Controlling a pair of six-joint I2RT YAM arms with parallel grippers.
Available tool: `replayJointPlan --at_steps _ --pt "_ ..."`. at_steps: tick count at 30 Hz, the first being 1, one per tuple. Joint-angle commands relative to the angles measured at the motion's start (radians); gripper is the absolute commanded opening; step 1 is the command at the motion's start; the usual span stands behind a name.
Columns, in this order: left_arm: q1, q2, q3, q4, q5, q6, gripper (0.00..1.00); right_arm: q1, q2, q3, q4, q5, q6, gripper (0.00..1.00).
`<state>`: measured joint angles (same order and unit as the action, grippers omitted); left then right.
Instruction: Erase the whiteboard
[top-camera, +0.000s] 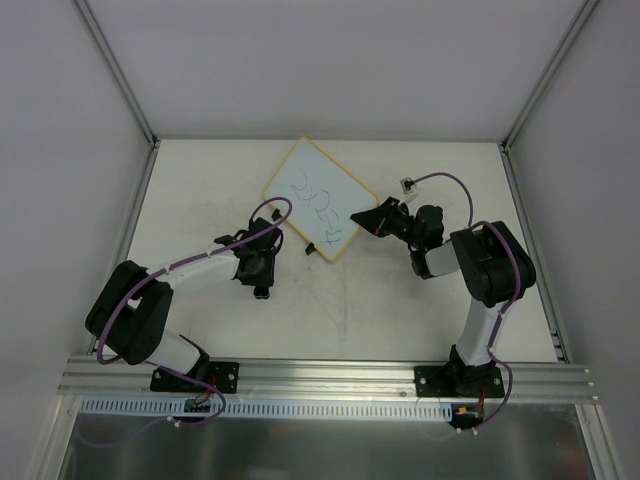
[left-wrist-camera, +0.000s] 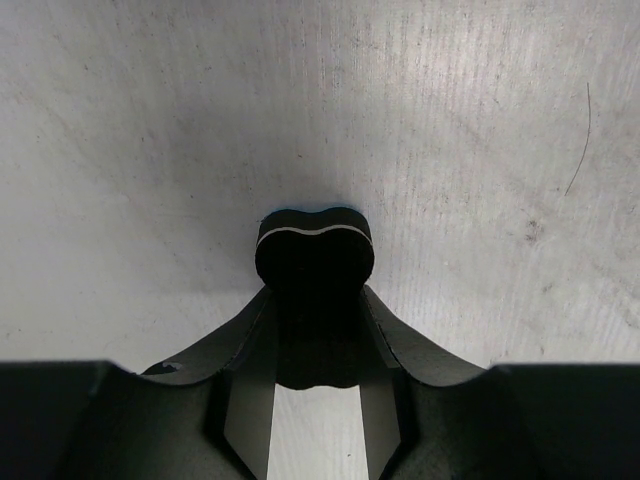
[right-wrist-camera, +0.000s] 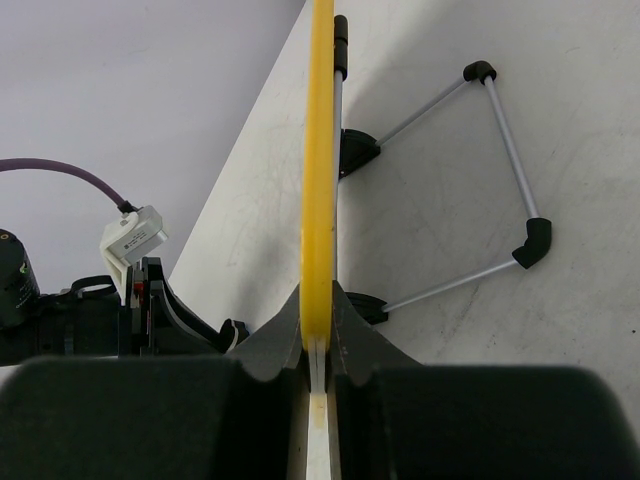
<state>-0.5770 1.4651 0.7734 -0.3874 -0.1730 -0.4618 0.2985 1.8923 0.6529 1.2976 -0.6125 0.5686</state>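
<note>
The black bone-shaped eraser would come up off the table if I lifted my left gripper now. Both fingers are pinching the eraser's narrow middle (top-camera: 262, 287) (left-wrist-camera: 317, 297).
The whiteboard (top-camera: 318, 200) sits at the table's middle back, turned like a diamond, with dark scribbles on its face. My right gripper (top-camera: 364, 218) is shut on its right corner. In the right wrist view the yellow frame (right-wrist-camera: 318, 150) shows edge-on, pinched between the jaws of the right gripper (right-wrist-camera: 320, 335). My left gripper (top-camera: 262, 283) points down at the table just left of the board's near corner. It is shut on the black bone-shaped eraser (left-wrist-camera: 315, 250), which rests on or just above the bare table.
A wire stand (right-wrist-camera: 500, 180) with black clips (right-wrist-camera: 357, 150) juts from the board's back onto the table. The left arm's wrist with a white connector (right-wrist-camera: 132, 240) is close by on the board's other side. White walls enclose the table. An aluminium rail (top-camera: 320, 375) runs along the near edge.
</note>
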Motion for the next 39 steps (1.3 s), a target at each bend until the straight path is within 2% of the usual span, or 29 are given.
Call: replayJointPlan --at_steps 1,10,15,17,22,29,34,39 --pt "-0.009 -0.020 0.010 -0.015 -0.002 -0.023 0.20 -0.006 0.010 0.034 0.216 -0.023 -0.001 0.03" --pt "0.008 -0.086 0.044 0.030 0.007 0.012 0.14 -0.009 0.010 0.034 0.218 -0.026 0.002 0.02" --pt "0.078 -0.088 0.113 0.068 0.090 0.058 0.00 -0.009 0.016 0.039 0.220 -0.029 0.007 0.02" --pt "0.121 -0.072 0.139 0.082 0.156 0.086 0.00 -0.007 0.016 0.039 0.221 -0.029 0.008 0.02" --pt "0.155 -0.032 0.257 0.136 0.170 0.163 0.00 -0.007 0.016 0.040 0.221 -0.030 0.008 0.02" --pt "0.236 0.101 0.438 0.243 0.349 0.238 0.00 -0.007 0.014 0.040 0.223 -0.033 0.008 0.02" --pt "0.236 0.213 0.569 0.262 0.288 0.293 0.00 -0.007 0.016 0.040 0.227 -0.032 0.016 0.02" --pt "0.238 0.309 0.664 0.300 0.299 0.321 0.00 -0.009 0.016 0.040 0.230 -0.032 0.016 0.02"
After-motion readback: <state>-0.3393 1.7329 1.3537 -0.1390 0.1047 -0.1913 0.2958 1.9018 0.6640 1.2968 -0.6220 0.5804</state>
